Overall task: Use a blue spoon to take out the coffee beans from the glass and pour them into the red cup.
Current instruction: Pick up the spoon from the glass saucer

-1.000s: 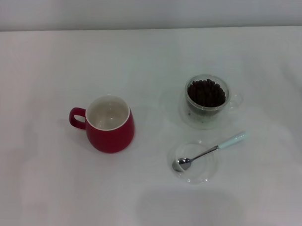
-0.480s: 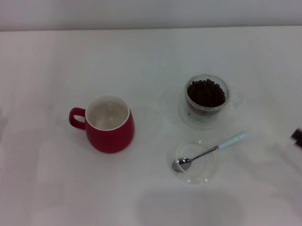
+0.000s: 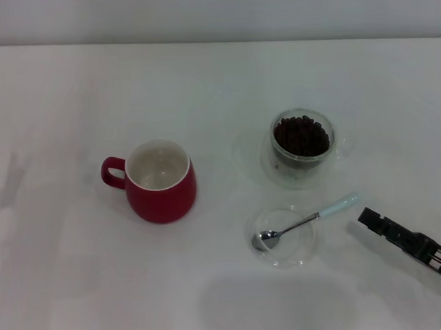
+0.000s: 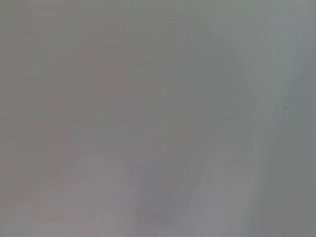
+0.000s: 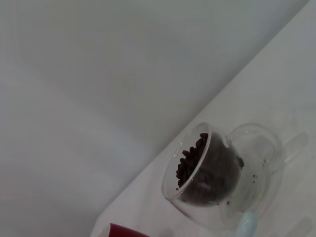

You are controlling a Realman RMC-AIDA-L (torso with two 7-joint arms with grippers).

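My right gripper moves toward the spoon's pale handle (image 3: 341, 203) (image 5: 247, 224) before it closes on the spoon. Its fingers stop short of it, so closing now would miss.
The red cup (image 3: 162, 188) stands upright left of centre, white inside, handle to the left. The glass (image 3: 302, 142) with a heap of coffee beans (image 3: 301, 135) stands on a clear saucer at the right. The blue spoon (image 3: 305, 222) lies in front of it, its metal bowl in a flat clear dish (image 3: 283, 247) and its pale handle pointing back right. My right gripper (image 3: 369, 217) reaches in low from the right edge, just right of the spoon's handle end. The right wrist view shows the glass (image 5: 207, 173), the beans (image 5: 190, 158) and the spoon's handle tip (image 5: 247, 224). My left gripper is out of view.
The white table (image 3: 72, 276) runs back to a pale wall (image 3: 211, 12). A clear saucer (image 3: 267, 167) lies under the glass. The left wrist view shows only a plain grey surface. An edge of the red cup (image 5: 123, 231) shows in the right wrist view.
My right gripper has come in from the right edge, moving left toward the spoon's handle. The cup, glass, spoon and dish have not moved.
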